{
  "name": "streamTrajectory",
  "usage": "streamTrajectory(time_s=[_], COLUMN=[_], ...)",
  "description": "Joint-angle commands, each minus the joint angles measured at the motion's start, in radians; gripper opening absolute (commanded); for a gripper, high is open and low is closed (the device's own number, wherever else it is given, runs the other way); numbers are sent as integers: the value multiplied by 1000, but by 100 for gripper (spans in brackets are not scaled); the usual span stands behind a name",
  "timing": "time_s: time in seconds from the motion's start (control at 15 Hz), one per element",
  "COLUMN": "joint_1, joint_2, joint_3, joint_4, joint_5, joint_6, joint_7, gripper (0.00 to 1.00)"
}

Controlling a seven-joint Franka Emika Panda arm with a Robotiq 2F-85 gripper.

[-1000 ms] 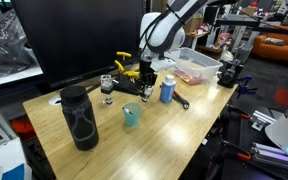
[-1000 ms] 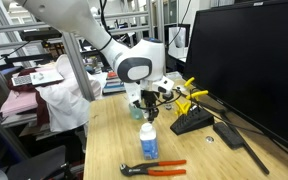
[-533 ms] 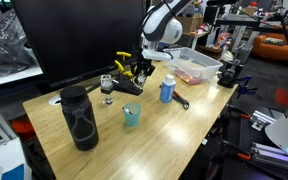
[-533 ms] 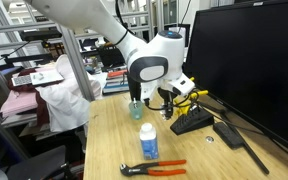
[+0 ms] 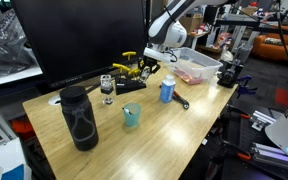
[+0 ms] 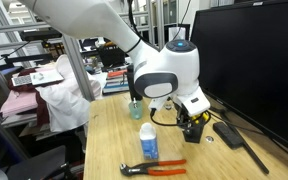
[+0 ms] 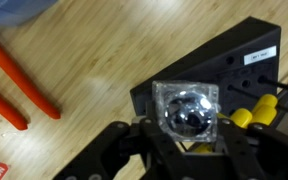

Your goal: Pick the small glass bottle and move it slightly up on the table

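Note:
The end of the black tool stand is below the bottle, so the bottle would fall onto the stand if the gripper opened now. The robot's gripper should keep holding the bottle.
In the wrist view my gripper (image 7: 187, 138) is shut on the small glass bottle (image 7: 187, 112). The bottle shows end-on as a clear square with a dark round centre, held above the black tool stand (image 7: 234, 70). In both exterior views the gripper (image 5: 149, 63) (image 6: 190, 117) hangs over that stand near the back of the wood-grain table (image 5: 179, 135) (image 6: 109, 150). The bottle itself shows between the fingers in the first exterior view.
A blue bottle with a white cap (image 5: 167, 90) (image 6: 148, 142), a teal cup (image 5: 131, 115) (image 6: 136, 108), a stemmed glass (image 5: 107, 88) and a tall black cylinder (image 5: 79, 117) stand on the table. Red-handled pliers (image 6: 154, 168) (image 7: 14, 85) lie near the blue bottle. A clear tray (image 5: 196, 65) and a large monitor (image 6: 254, 60) are behind.
The gripper has moved back over the black tool stand, carrying the small glass bottle.

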Motion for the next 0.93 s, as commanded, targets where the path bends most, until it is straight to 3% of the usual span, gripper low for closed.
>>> streamTrajectory(time_s=[0.0, 0.87], joint_1=[8, 3], joint_2=[-15, 0], joint_3=[-13, 3], joint_4=[-35, -96], joint_5=[31, 16], joint_6=[55, -8], joint_7=[86, 213], gripper=[18, 18])
